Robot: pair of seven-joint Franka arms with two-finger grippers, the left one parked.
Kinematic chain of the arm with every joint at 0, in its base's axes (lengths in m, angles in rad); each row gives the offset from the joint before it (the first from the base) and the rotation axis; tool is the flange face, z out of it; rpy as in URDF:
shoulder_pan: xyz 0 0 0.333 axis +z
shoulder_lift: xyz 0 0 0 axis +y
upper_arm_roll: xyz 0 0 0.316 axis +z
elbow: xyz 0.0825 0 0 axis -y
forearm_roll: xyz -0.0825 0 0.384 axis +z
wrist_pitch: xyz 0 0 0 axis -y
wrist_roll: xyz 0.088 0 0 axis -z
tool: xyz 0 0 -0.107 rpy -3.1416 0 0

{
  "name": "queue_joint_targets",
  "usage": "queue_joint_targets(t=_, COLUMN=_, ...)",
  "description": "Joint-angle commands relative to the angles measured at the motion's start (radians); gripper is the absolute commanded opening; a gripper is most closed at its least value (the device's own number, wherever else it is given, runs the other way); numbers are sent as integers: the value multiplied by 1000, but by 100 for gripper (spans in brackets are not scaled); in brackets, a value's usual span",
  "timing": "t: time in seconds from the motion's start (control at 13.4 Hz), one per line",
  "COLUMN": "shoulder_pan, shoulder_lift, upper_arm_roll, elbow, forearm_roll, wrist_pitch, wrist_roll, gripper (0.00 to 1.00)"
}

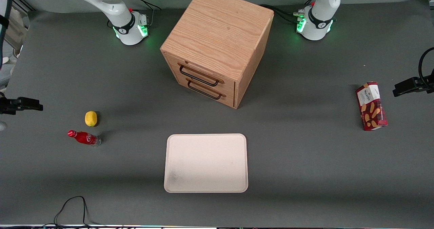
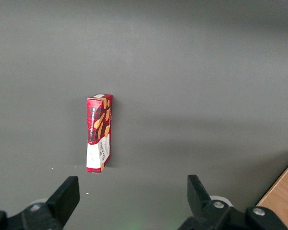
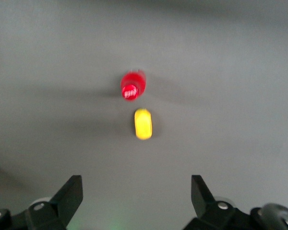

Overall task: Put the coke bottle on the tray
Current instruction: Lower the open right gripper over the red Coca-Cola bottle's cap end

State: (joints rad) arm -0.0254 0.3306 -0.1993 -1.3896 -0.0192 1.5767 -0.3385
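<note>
The coke bottle needs to go on the tray (image 1: 205, 163), so my right gripper should next grab the bottle by its red cap (image 1: 71, 133).
The coke bottle (image 1: 83, 138), small and red with a red cap, stands on the grey table toward the working arm's end. In the right wrist view the bottle (image 3: 132, 86) is seen from above, cap up. The cream-beige tray (image 1: 205, 163) lies flat near the front camera, with nothing on it and a faint smudge in one corner. My right gripper (image 3: 136, 178) is open and holds nothing, high above the table and apart from the bottle. In the front view the gripper (image 1: 32, 105) shows at the picture's edge, farther from the camera than the bottle.
A yellow lemon (image 1: 91, 118) lies beside the bottle, a little farther from the front camera; it also shows in the right wrist view (image 3: 143, 123). A wooden two-drawer cabinet (image 1: 217, 42) stands mid-table. A red biscuit box (image 1: 371, 106) lies toward the parked arm's end. A black cable (image 1: 71, 205) loops at the front edge.
</note>
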Motion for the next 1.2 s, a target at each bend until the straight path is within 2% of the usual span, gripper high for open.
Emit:
queue_joint_targets(t=0.0, shoulder_pan=5, shoulder_lift=36, upper_arm_roll=-2, elbow=11, forearm_roll=16, wrist_pitch=55, wrist_roll=-10, gripper=100)
queue_joint_targets(t=0.3, shoulder_pan=10, shoulder_lift=15, upper_arm_roll=-2, elbow=-104, forearm_roll=56, wrist_pitch=170, wrist_roll=-10, gripper=100)
queue_joint_targets(t=0.9, shoulder_pan=19, shoulder_lift=-67, upper_arm_roll=1, elbow=-452, forearm_roll=58, wrist_pitch=521, wrist_roll=-19, gripper=99)
queue_joint_targets(t=1.12, shoulder_pan=24, shoulder_lift=-52, upper_arm_roll=6, elbow=-512, forearm_roll=61, wrist_pitch=649, wrist_roll=-16, gripper=99)
